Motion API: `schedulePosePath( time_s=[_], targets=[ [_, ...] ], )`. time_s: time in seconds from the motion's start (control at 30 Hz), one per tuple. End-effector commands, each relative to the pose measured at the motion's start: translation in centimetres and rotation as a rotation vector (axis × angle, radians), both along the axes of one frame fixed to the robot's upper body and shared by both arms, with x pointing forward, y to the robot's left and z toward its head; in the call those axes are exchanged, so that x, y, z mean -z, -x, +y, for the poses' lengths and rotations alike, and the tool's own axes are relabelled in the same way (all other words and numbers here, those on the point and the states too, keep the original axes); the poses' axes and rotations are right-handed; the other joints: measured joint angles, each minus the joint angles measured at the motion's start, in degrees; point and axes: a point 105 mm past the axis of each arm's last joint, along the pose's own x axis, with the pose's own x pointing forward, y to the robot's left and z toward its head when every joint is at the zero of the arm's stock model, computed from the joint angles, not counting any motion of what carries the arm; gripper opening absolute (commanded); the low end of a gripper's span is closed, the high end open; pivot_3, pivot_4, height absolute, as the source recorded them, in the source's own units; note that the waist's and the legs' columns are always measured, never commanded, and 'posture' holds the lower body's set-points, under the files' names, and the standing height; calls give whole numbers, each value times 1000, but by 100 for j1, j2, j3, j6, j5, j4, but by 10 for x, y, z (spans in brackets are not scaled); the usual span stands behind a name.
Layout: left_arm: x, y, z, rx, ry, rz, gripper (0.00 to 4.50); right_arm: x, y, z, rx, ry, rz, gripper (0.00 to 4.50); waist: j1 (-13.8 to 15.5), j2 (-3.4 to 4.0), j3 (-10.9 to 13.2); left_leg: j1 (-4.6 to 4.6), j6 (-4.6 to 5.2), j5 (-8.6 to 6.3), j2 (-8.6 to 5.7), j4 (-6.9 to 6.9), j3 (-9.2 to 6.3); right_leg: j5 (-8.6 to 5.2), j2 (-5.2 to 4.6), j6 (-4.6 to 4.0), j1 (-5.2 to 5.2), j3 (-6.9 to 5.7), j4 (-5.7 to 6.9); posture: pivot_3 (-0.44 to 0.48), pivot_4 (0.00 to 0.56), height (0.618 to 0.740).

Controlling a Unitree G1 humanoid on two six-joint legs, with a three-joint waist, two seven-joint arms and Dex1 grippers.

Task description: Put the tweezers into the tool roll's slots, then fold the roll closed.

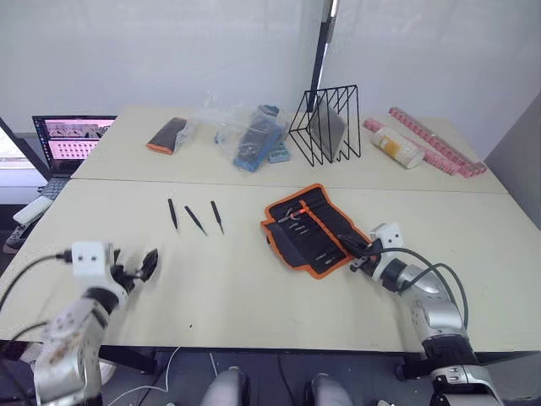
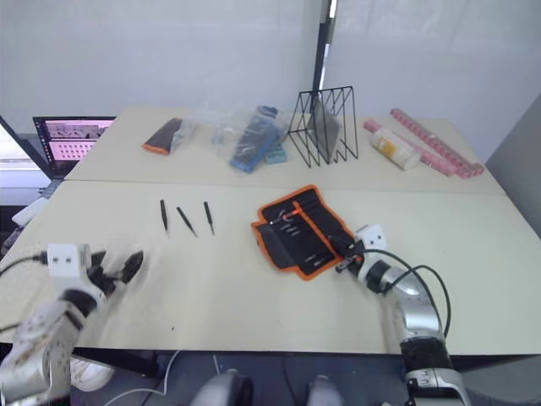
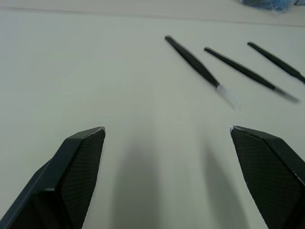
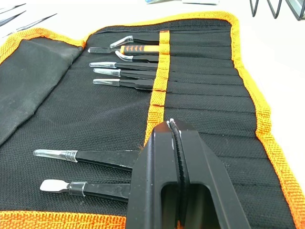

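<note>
The tweezer's blunt end [image 1: 170, 201] needs to stay free to slide into a roll slot, so my left gripper should next grab the tweezer by its body near the clear tip [image 1: 176, 222].
The tool roll [image 1: 308, 228] lies open on the table, black fabric with orange trim, and several tools [image 4: 124, 82] sit in its slots. Three loose black tweezers [image 1: 172, 213] [image 1: 196, 220] [image 1: 218, 216] lie side by side to its left. They also show ahead of my left gripper [image 3: 167, 131], which is open and hovers low over bare table, short of them, with nothing between its fingers [image 3: 81, 167]. My right gripper [image 4: 174, 125] is shut. It is at the roll's near right edge [image 1: 351, 249], over the slots.
Along the far table stand a black wire rack [image 1: 327, 124], clear bags with blue items [image 1: 254, 135], a small black-and-orange pouch [image 1: 166, 134], a bottle [image 1: 397, 145] and pink strips [image 1: 439, 142]. A laptop [image 1: 72, 139] sits off the far left corner.
</note>
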Motion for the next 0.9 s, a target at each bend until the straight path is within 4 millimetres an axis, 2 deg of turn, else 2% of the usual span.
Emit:
schedulePosePath(
  time_s=[0.03,0.23,0.53,0.7,0.8,0.9],
  targets=[
    [-15,15,-1,-49,-41,-69,4460,18,6,-5,-4,32,64,0,3,0,0,0,0,0,0,0,1,0,-1,0,3,1,-1,0,150,685],
    [-9,31,-6,-68,-35,-65,4460,20,5,-6,-13,41,67,0,7,-1,-1,0,0,0,4,0,2,-4,1,-5,7,-3,-23,0,150,685],
    [-10,29,-8,-55,-49,-75,4460,22,4,-6,-20,46,73,0,5,-2,-3,1,0,0,8,1,6,-6,4,-7,9,-6,-30,0,150,685],
    [-24,8,-14,-24,14,-109,4460,23,4,-7,-15,48,72,0,18,-3,-4,1,0,1,8,2,5,-6,5,-8,10,-7,-30,0,150,685],
    [-47,-17,-19,-25,10,-171,4460,22,4,-7,-7,40,73,0,27,-5,-5,1,-1,3,6,4,4,-6,7,-7,12,-7,-31,0,150,685],
    [-56,-41,-13,-101,-22,-148,4460,22,3,-7,-4,41,72,0,10,-6,-6,5,-2,4,4,5,6,-5,11,-6,14,-5,-27,0,150,685]
  ],
)
